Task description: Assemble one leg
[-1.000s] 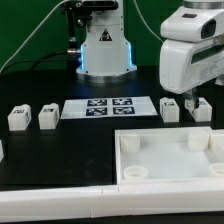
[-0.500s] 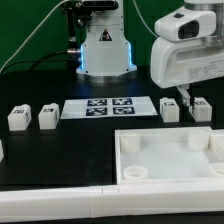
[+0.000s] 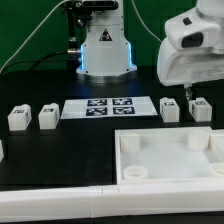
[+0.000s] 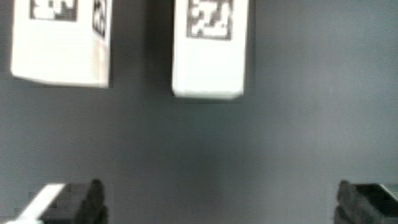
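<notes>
The white leg should next be grabbed by its tagged body (image 3: 200,110) (image 4: 210,40) with my gripper, so that its rounded end stays free for the white tray-like part.
Four small white legs with tags stand on the black table: two at the exterior view's left (image 3: 19,117) (image 3: 48,117) and two at its right (image 3: 170,109) (image 3: 200,110). My gripper (image 3: 187,93) hangs above the two right legs, open and empty, its fingers partly hidden behind the hand. In the wrist view two legs (image 4: 214,48) (image 4: 63,42) lie ahead of the open gripper (image 4: 222,203); both dark fingertips (image 4: 71,203) stand far apart with only table between them.
The large white square tray-like part (image 3: 170,157) lies at the front right. The marker board (image 3: 109,107) lies at mid table. The robot base (image 3: 106,45) stands behind it. A white edge strip (image 3: 50,204) runs along the front.
The gripper has risen and shifted slightly toward the exterior view's right above the two right legs. The legs have not moved.
</notes>
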`<state>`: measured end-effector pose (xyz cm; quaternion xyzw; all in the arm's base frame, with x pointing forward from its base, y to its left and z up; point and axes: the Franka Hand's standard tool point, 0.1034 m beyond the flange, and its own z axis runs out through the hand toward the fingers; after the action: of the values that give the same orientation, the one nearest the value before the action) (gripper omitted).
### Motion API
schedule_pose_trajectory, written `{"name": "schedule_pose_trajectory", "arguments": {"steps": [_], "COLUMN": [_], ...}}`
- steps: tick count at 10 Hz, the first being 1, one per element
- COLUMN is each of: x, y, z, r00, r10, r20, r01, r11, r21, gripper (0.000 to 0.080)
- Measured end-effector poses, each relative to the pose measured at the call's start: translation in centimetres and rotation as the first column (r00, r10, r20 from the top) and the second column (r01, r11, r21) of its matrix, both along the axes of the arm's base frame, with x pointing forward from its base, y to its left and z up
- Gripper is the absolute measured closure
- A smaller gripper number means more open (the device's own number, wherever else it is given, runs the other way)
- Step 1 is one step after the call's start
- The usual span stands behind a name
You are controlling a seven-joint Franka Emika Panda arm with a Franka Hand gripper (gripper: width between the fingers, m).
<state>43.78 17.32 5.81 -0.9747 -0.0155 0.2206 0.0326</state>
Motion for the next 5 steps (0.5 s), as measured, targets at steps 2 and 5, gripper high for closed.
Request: {"name": "schedule_pose_trajectory", "arguments": {"steps": [2, 5], "x": [-0.21, -0.66], "y": [-0.21, -0.31], "z": [-0.17, -0.53], "r00": [0.985, 0.929], "r10": [0.013, 0.029], "r20": [-0.170, -0.369], "r01": [-0.015, -0.037], "r11": [1.000, 0.999], "r21": [-0.009, -0.013], "gripper": [0.0151, 0.0151]}}
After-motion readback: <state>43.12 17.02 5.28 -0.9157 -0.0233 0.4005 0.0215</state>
